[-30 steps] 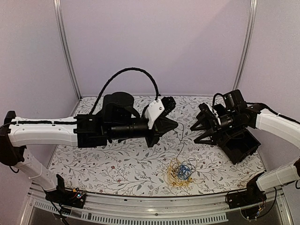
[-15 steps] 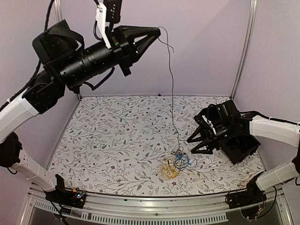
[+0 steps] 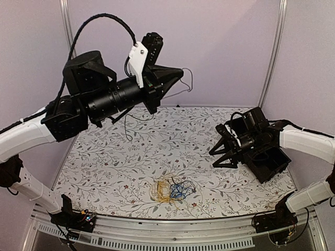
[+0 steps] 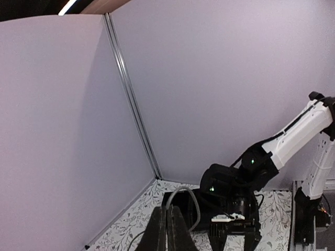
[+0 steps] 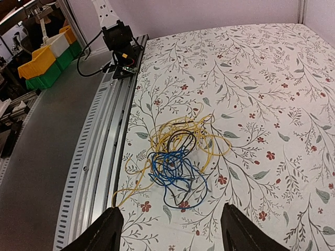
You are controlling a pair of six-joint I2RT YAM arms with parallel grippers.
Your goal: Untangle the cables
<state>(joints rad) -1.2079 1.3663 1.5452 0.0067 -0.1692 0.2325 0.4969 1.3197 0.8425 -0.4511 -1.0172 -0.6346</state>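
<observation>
My right gripper grabs the grey wire by its free length (image 3: 189,89) next, to take it over from my left gripper for the bin (image 3: 268,164).
The cables are a small tangle of yellow and blue wires (image 3: 171,189) lying on the floral table near its front edge; it also shows in the right wrist view (image 5: 178,157) with a dark strand among them. My left gripper (image 3: 181,71) is raised high over the back of the table. It is shut on a thin grey wire (image 3: 191,82) that loops off its tip (image 4: 182,188) and hangs clear of the tangle. My right gripper (image 3: 213,158) is open and empty, right of the tangle; the right wrist view shows it (image 5: 172,230) looking down at the tangle.
A black bin (image 3: 267,162) stands at the table's right side under the right arm. An aluminium rail (image 5: 99,157) runs along the front edge, with an arm base (image 5: 123,49) on it. Yellow and green bins (image 5: 44,63) sit off the table.
The left gripper pulled the grey wire up and free of the tangle, then came lower. The tangle slid left along the front edge. The right gripper moved little.
</observation>
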